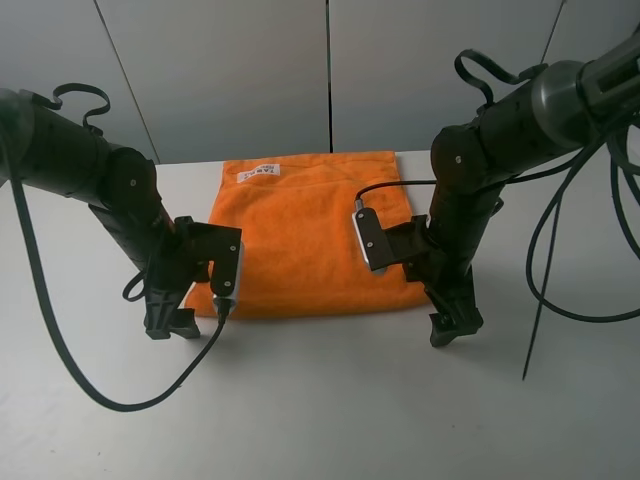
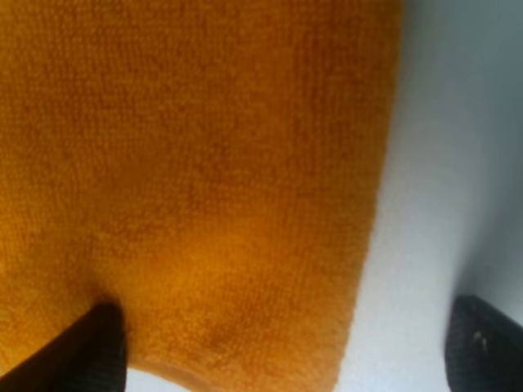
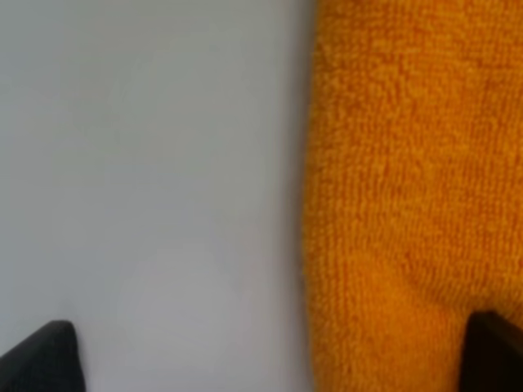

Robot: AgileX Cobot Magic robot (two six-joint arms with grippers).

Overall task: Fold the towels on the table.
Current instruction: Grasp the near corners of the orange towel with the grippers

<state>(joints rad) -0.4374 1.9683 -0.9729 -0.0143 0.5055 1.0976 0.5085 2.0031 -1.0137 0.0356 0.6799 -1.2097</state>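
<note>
My right gripper will next take hold of the orange towel by its corner (image 1: pixel 417 297) diagonally opposite the label, so that it can fold the towel over to its white label (image 1: pixel 258 172).
The orange towel (image 1: pixel 300 240) lies flat on the white table (image 1: pixel 330 400), its white label (image 1: pixel 258 172) near the far edge. My left gripper (image 1: pixel 170 325) is down at the towel's near left corner and stands open. In the left wrist view one fingertip (image 2: pixel 98 351) rests over the towel (image 2: pixel 188 163), the other over bare table (image 2: pixel 441 163). My right gripper (image 1: pixel 455 328) is down at the near right corner, also open. The right wrist view shows the towel's side edge (image 3: pixel 409 196) running between its fingertips (image 3: pixel 41 359). Neither holds anything.
A black cable (image 1: pixel 100 395) loops over the table in front of the left arm. More cables (image 1: pixel 545 290) hang beside the right arm. Grey wall panels (image 1: pixel 330 70) stand just behind the table's far edge.
</note>
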